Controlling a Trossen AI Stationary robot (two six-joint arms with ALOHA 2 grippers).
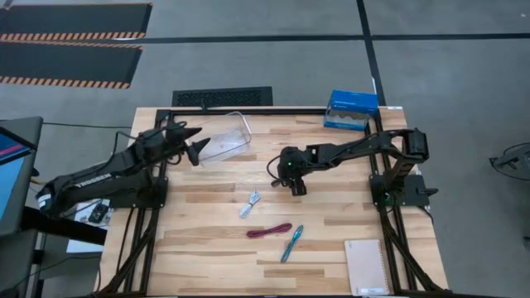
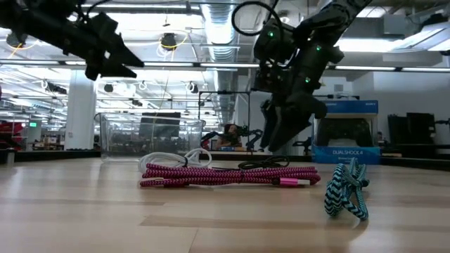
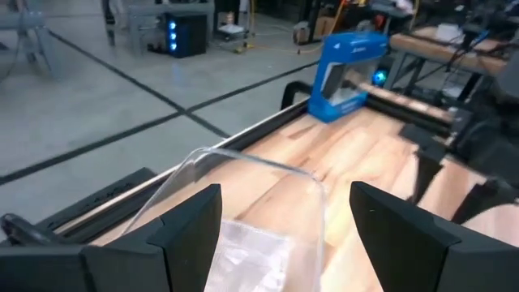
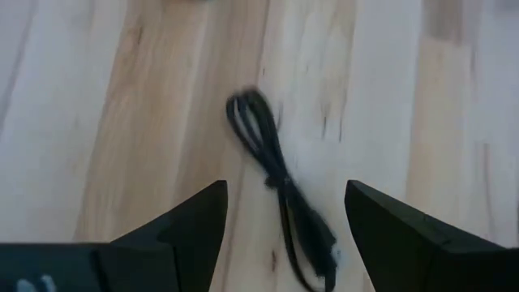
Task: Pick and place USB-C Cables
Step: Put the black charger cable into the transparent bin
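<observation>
Next, the right gripper grabs the black USB-C cable (image 4: 280, 182) near one end so it can be placed in the clear container.
A black USB-C cable (image 4: 280, 191) lies bundled on the wooden table. My right gripper (image 4: 284, 235) is open above it, with a finger on either side and not touching it; the gripper also shows in the high view (image 1: 296, 182). A white-grey cable (image 1: 250, 203) and a maroon cable (image 1: 269, 230) lie nearer the front edge. In the low view the maroon cable (image 2: 225, 174) lies in front of the white one (image 2: 179, 158). My left gripper (image 1: 195, 147) is open and empty, raised beside a clear plastic container (image 1: 225, 136).
A teal braided cable (image 1: 291, 242) lies right of the maroon one, and a notebook (image 1: 366, 266) lies at the front right corner. A blue box (image 1: 351, 109) stands at the far edge. The container's rim (image 3: 243, 166) shows between my left fingers.
</observation>
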